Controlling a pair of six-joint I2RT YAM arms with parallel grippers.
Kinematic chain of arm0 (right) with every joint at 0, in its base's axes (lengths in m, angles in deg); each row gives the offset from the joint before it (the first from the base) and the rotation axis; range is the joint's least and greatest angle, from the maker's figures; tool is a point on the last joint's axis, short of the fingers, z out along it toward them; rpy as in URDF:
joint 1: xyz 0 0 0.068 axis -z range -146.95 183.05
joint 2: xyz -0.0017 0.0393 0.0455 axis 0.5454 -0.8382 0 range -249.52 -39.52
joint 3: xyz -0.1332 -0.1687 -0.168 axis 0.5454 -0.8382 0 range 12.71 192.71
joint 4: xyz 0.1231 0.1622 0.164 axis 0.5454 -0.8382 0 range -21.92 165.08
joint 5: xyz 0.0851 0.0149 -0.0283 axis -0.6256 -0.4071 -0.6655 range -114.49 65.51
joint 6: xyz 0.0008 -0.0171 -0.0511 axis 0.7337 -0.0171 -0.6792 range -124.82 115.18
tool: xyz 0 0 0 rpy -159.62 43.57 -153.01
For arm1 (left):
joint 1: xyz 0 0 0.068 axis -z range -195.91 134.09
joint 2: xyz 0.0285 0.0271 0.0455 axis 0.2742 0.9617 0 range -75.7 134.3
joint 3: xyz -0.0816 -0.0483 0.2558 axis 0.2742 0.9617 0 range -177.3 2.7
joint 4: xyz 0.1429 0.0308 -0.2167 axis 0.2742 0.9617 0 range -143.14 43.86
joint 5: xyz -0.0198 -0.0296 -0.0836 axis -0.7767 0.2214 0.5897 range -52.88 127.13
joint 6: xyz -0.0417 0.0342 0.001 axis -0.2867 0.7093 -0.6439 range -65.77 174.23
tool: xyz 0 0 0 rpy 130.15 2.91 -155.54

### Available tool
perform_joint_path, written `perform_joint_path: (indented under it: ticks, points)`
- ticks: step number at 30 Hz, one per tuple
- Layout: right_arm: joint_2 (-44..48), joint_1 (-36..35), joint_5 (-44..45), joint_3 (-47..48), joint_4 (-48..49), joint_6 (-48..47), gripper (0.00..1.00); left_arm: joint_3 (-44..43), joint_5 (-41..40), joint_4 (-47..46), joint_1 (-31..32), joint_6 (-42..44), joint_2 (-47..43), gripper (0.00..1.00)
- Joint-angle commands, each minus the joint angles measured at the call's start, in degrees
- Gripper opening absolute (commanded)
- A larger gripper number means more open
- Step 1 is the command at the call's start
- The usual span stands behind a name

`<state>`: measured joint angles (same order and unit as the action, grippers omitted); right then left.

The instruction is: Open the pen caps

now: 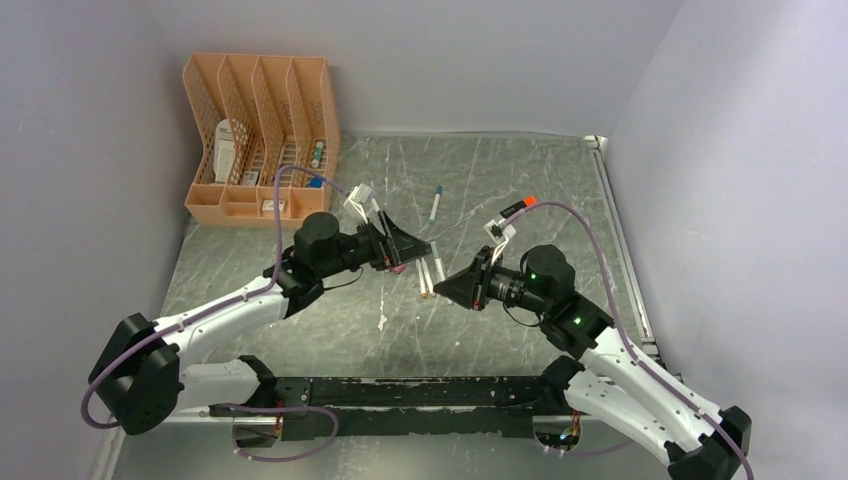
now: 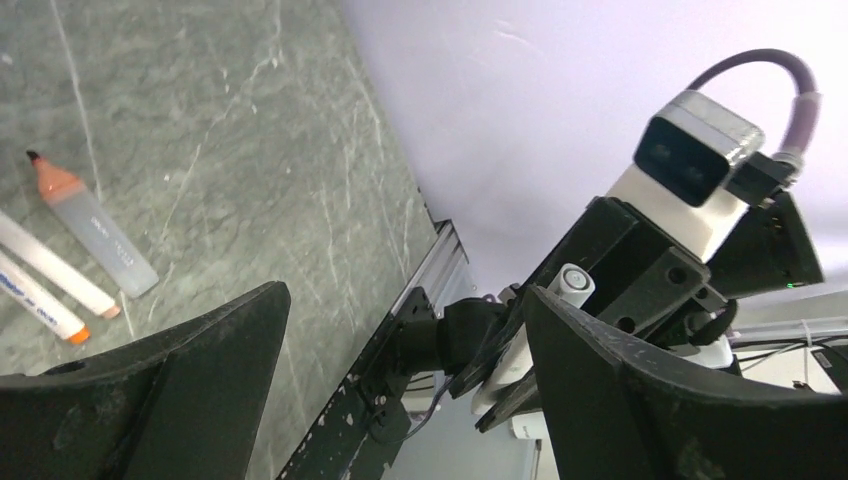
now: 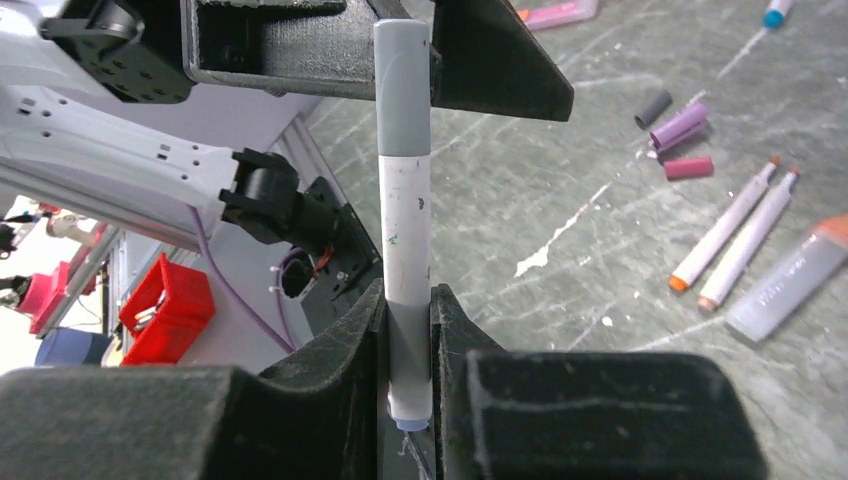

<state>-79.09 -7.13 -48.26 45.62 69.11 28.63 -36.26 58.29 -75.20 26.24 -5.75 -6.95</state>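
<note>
I will next grab the pen by its grey cap (image 1: 434,248) (image 2: 572,286) with my left gripper to pull the cap open, and I will leave the pen's white body to my right gripper.
My right gripper (image 3: 408,310) (image 1: 452,284) is shut on the white barrel of a pen (image 3: 406,240). The pen's grey cap (image 3: 403,90) points at my left gripper (image 1: 425,248) but lies outside its two black fingers. In the left wrist view the left gripper (image 2: 405,295) is open wide, and the pen's grey end (image 2: 573,283) shows beside the right finger (image 2: 640,390), not gripped. Loose grey (image 3: 653,108), purple (image 3: 680,127) and pink (image 3: 689,167) caps lie on the table.
Two uncapped white pens (image 3: 735,230) and a grey marker barrel with an orange tip (image 3: 790,280) lie by the caps. A blue-capped pen (image 1: 436,203) and a black marker with an orange end (image 1: 515,208) lie farther back. An orange file rack (image 1: 260,135) stands back left.
</note>
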Motion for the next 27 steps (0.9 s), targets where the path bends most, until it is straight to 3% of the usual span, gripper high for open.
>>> perform_joint_path:
  ticks: [1,13,18,27]
  points:
    - [-1.9,-0.15,-2.49,-0.6,4.2,1.4,0.0,0.45,3.69,-9.54,-0.2,1.49,-3.2,0.98]
    - [-4.84,-0.14,2.54,0.52,1.43,1.11,0.0,4.74,-2.14,-7.18,-1.51,1.64,-9.78,0.96]
    - [-6.34,-0.09,0.04,0.43,3.52,1.47,0.0,3.27,2.62,-8.81,-1.74,2.11,-5.98,0.94]
    - [-10.05,-1.12,-2.55,0.84,5.97,1.58,0.0,3.26,3.41,-13.66,-1.78,0.51,-1.03,0.92]
